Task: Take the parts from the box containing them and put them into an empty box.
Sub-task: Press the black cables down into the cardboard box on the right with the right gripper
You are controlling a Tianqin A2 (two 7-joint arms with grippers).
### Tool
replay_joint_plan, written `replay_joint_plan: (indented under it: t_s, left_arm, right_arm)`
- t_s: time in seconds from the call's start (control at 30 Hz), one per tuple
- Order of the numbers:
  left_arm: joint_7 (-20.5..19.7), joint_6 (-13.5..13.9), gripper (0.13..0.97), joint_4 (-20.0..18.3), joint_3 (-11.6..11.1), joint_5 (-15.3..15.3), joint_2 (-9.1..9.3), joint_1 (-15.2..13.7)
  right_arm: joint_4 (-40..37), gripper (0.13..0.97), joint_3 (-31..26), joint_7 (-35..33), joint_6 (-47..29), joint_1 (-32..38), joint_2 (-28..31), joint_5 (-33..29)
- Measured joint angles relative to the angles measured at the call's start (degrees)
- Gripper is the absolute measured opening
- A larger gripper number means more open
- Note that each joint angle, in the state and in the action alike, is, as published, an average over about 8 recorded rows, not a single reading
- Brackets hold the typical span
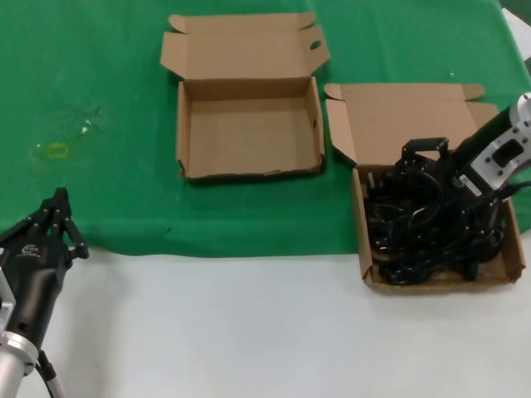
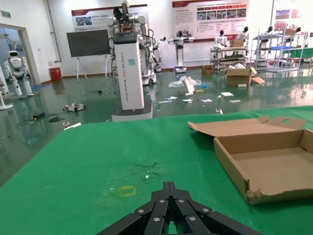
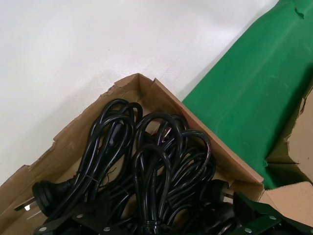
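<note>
My right gripper's fingers are down beside the looped cords inside the box. My right gripper will close on the black power cords next. Closing now would catch them.
The parts are a tangle of black power cords [image 1: 419, 236] filling the box containing them [image 1: 362, 217] at the right, its lid folded back. My right gripper [image 1: 427, 178] reaches down into this pile. In the right wrist view its fingers [image 3: 247, 223] stand wide apart on either side of looped cords [image 3: 161, 161], and the gripper [image 3: 156, 226] is open inside the box [image 3: 161, 95]. The empty box [image 1: 249, 133] lies open at the middle back, to the left of the full one. My left gripper [image 1: 60, 201] rests shut at the near left, with the empty box [image 2: 274, 166] off to the right of its tips [image 2: 168, 188].
A green cloth [image 1: 99, 75] covers the back of the table, and bare white tabletop [image 1: 249, 332] runs along the front. A small yellow mark [image 1: 56, 149] sits on the cloth ahead of the left gripper. The cloth ends at the far right corner [image 1: 518, 33].
</note>
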Motion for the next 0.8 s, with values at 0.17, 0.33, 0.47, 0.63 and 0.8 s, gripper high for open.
replay_joint_plan:
  t_s: [0.17, 0.33, 0.47, 0.63, 0.8]
  left_arm:
    - [0.00, 0.00, 0.144, 0.00, 0.00, 0.00, 0.00, 0.00]
    - [0.00, 0.00, 0.144, 0.00, 0.00, 0.00, 0.00, 0.00]
    - [0.00, 0.00, 0.144, 0.00, 0.00, 0.00, 0.00, 0.00]
    - [0.00, 0.00, 0.144, 0.00, 0.00, 0.00, 0.00, 0.00]
    - [0.00, 0.00, 0.144, 0.00, 0.00, 0.00, 0.00, 0.00]
  right_arm:
    - [-2.54, 0.874, 0.36, -1.31, 0.59, 0.59, -1.22, -0.32]
    - [-3.93, 0.793, 0.60, -1.96, 0.81, 0.77, -1.76, -0.69]
    - [-4.54, 0.777, 0.71, -2.22, 0.87, 0.81, -1.87, -1.01]
    - [-4.71, 0.677, 0.89, -2.09, 0.93, 0.86, -1.85, -1.34]
    - [-4.06, 0.576, 1.02, -1.53, 0.83, 0.77, -1.65, -1.61]
